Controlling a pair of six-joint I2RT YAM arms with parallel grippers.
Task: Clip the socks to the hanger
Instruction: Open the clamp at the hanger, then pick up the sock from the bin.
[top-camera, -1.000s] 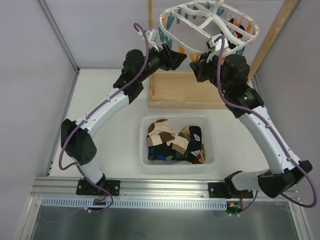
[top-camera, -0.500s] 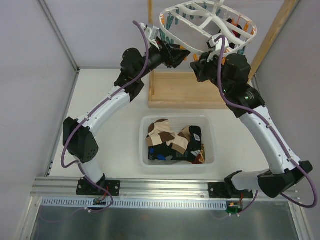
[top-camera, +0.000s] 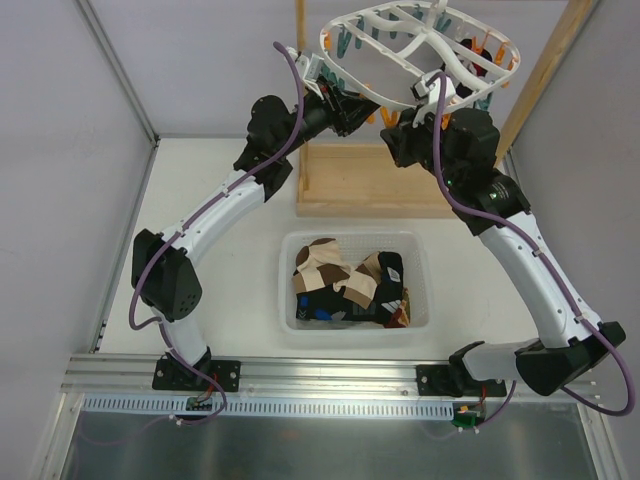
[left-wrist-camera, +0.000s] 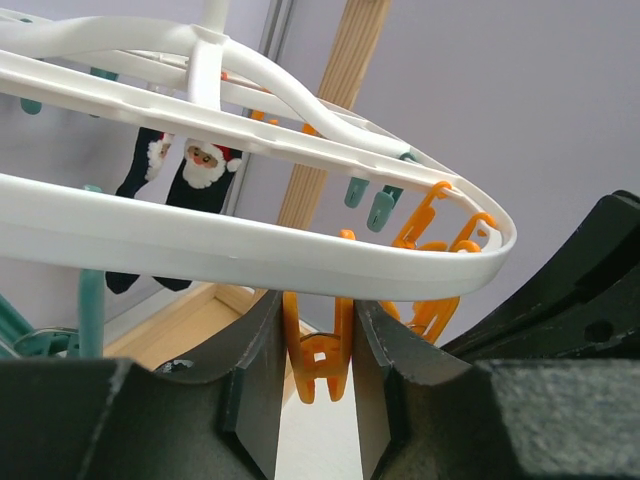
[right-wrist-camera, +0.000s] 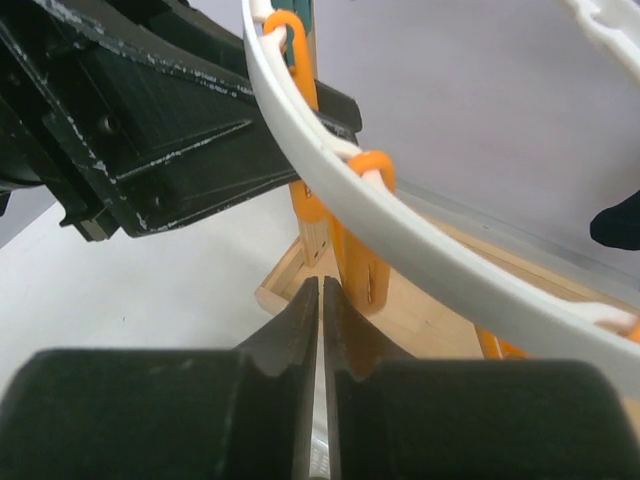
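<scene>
The right gripper would come up empty if it lifted now, because its fingers are shut short of the orange peg on the hanger's rim.
The white oval hanger hangs at the back, rimmed with orange and teal pegs. My left gripper is raised under its near-left rim. In the left wrist view that gripper is shut on an orange peg dangling below the rim, both fingers touching the peg's sides. A dark Santa-patterned sock hangs clipped at the far side. My right gripper sits just right of the left one, and its jaws are shut on nothing below the rim. The tan, brown and black socks lie in a bin.
A clear plastic bin holding the sock pile stands mid-table between the arms. A wooden frame with upright posts stands behind it under the hanger. Grey walls close in left, right and back.
My left gripper has moved up and right to the hanger's rim and closed on an orange peg. The right arm has hardly moved.
</scene>
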